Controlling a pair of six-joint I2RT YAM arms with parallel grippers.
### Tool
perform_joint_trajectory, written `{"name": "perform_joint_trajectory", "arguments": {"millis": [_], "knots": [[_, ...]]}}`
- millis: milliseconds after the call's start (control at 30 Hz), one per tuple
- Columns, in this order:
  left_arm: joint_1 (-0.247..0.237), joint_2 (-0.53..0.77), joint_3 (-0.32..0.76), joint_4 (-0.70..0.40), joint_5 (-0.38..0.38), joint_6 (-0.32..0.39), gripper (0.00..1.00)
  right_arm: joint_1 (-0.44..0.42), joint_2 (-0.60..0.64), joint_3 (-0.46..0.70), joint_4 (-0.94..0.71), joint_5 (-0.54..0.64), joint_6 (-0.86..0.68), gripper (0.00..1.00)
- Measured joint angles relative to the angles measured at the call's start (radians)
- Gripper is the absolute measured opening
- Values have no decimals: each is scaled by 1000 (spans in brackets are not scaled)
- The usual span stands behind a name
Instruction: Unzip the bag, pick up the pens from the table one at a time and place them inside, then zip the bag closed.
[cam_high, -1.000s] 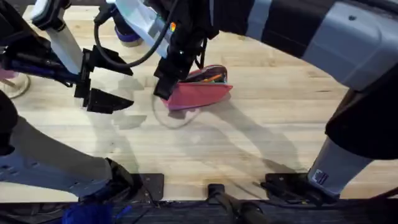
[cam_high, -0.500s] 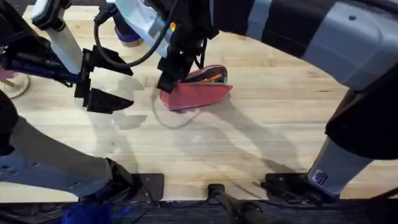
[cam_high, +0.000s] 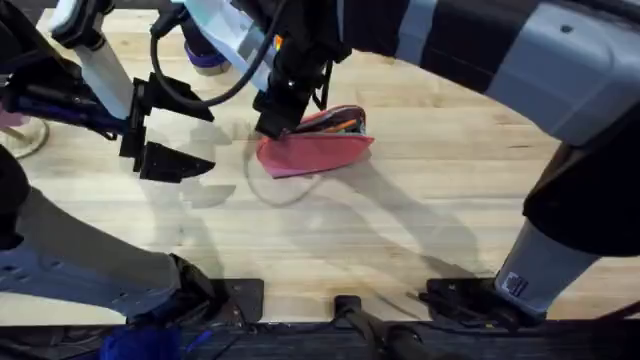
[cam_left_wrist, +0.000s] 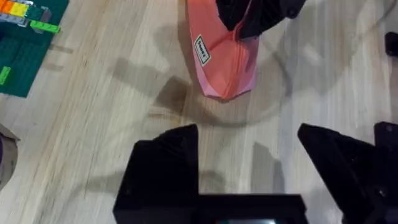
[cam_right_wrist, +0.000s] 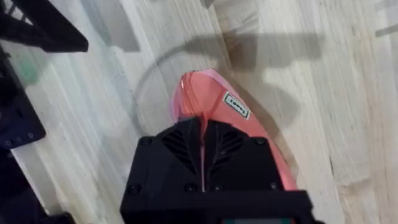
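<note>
Next, my left gripper grabs the bag (cam_high: 318, 150) by its closed end near the label (cam_high: 266, 157), since my right gripper's fingers crowd the zipper pull.
The pink-red bag (cam_high: 318, 150) lies on the table (cam_high: 400, 230) at mid-left. Its zipper is partly open at the right end, and an orange pen (cam_high: 342, 124) shows inside. My right gripper (cam_high: 277, 122) reaches across from above and is shut on the zipper pull near the bag's left part. In the right wrist view its fingers (cam_right_wrist: 180, 152) press together over the zipper line of the bag (cam_right_wrist: 208, 102). My left gripper (cam_high: 185, 133) hovers open just left of the bag, with nothing in it. The left wrist view has the bag (cam_left_wrist: 217, 59) ahead of that gripper (cam_left_wrist: 249, 155).
A green block board (cam_left_wrist: 25, 53) with coloured bricks lies beyond the left gripper. A purple object (cam_high: 207, 57) sits at the back of the table. A black cable (cam_high: 190, 95) loops between the arms. Bare wood lies in front of the bag.
My right gripper has slid along the zipper line away from the bag's left tip, leaving more of that end uncovered. The left arm has stayed still.
</note>
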Motion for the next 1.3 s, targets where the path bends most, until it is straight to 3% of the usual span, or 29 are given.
{"name": "perform_joint_trajectory", "arguments": {"millis": [367,733,1100,1300], "knots": [[-12,0,-25,7,16,0,993,0,-6,0,0,0,0,32],[-129,0,-30,22,41,-7,993,0,-47,0,-9,8,0,32],[-214,0,-31,209,143,-264,992,0,-47,0,-7,27,0,32],[-259,0,-31,213,171,-321,993,3,-49,0,-2,39,0,31]]}}
